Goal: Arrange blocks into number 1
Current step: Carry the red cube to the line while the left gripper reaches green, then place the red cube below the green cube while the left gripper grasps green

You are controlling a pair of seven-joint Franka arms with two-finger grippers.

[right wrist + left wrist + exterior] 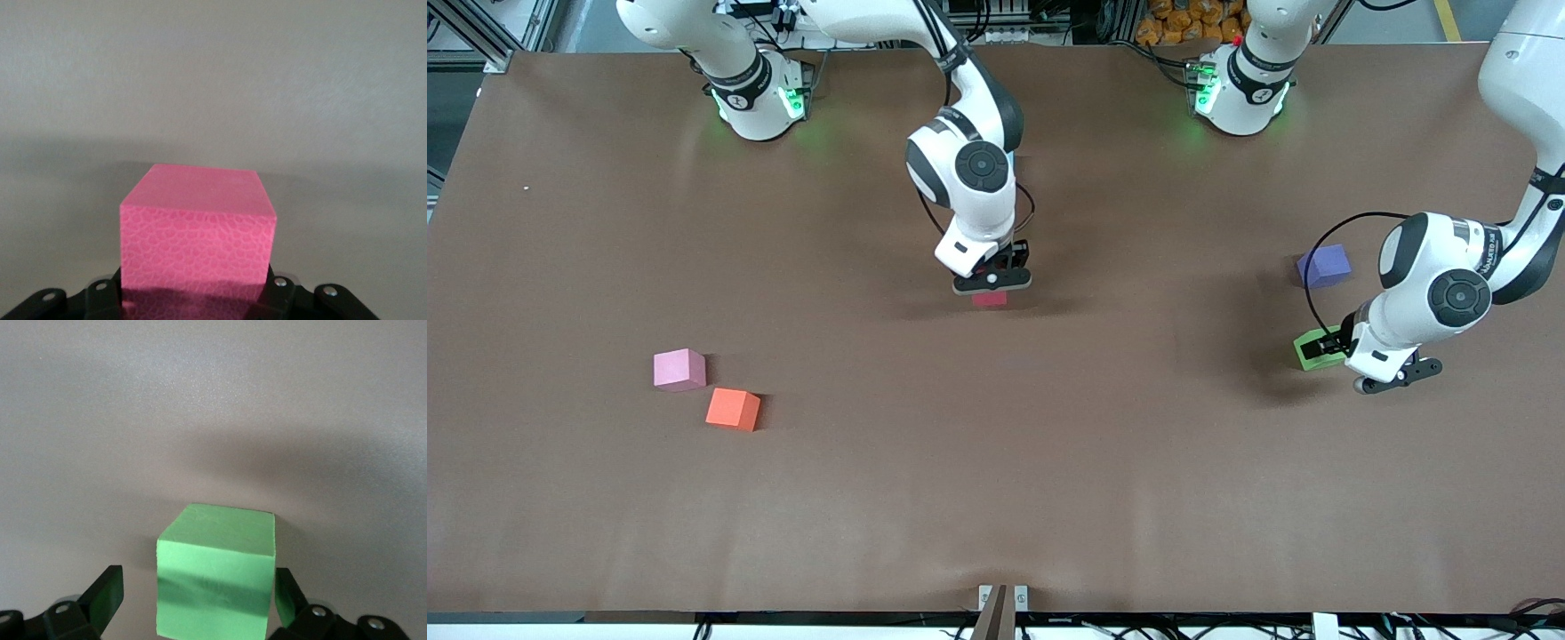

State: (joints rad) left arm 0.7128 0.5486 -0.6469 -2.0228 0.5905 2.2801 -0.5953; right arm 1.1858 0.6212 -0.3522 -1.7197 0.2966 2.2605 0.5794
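Observation:
The left gripper will next grab the green block (1312, 351) by its two opposite sides, so that it can build the number 1.
My right gripper (991, 286) is low over the middle of the table, shut on the red block (989, 300). In the right wrist view that block (197, 230) looks magenta and fills the space between the fingers (101, 297). My left gripper (1336, 348) is down at the green block (1312, 351) toward the left arm's end. It is open around the block (217, 577): one finger (107, 597) stands clear, the other sits close against the block's side. The purple block (1323, 265) lies farther from the camera than the green one. A light blue block is partly in view behind the right arm.
The pink block (679, 369) and the orange block (733, 409) lie close together toward the right arm's end, the orange one nearer the camera. The brown table (996, 498) also carries a light blue block, almost hidden behind the right arm. The arm bases stand along its edge farthest from the camera.

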